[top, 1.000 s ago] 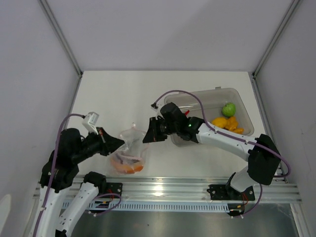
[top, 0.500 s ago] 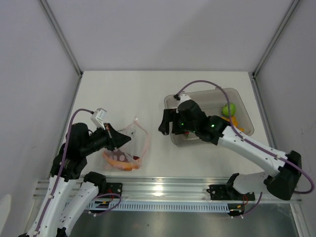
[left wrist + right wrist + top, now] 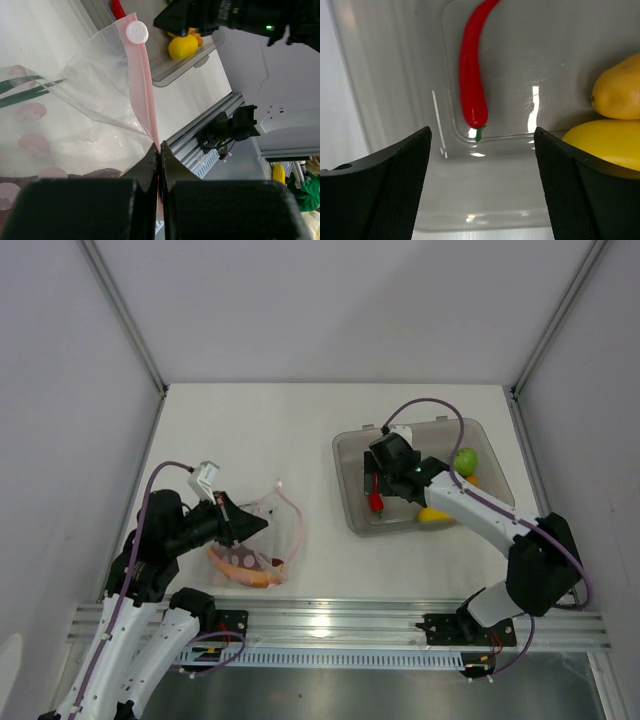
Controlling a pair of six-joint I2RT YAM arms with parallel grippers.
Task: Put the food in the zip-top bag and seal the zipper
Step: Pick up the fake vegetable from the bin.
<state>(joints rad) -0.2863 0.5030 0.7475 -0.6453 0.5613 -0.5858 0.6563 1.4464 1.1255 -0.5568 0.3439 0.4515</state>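
The right gripper grips the chili across its thick stem end (image 3: 376,503) next, which leaves the red chili's body free to enter the zip-top bag (image 3: 268,540).
The clear zip-top bag (image 3: 268,540) lies at the front left, with orange and purple food (image 3: 246,572) inside. My left gripper (image 3: 243,526) is shut on the bag's pinkish-red zipper (image 3: 145,85), right at the mouth edge; in the left wrist view its tips (image 3: 159,148) pinch the strip flat. My right gripper (image 3: 372,486) hangs open inside the grey bin (image 3: 345,445), nothing between its fingers. Just beyond its tips (image 3: 481,145) lies the red chili (image 3: 472,85). Yellow fruit (image 3: 616,95) sits to its right. A green round fruit (image 3: 465,461) rests at the bin's far right.
The bin's walls surround the right gripper on its near and left sides. A white round tab (image 3: 136,31) sits at the far end of the zipper. The aluminium rail (image 3: 340,620) runs along the table's near edge.
The right gripper let go at the bag's mouth, opened wide and swung right into the bin above the chili. The left gripper kept its hold and drew the bag's mouth slightly right.
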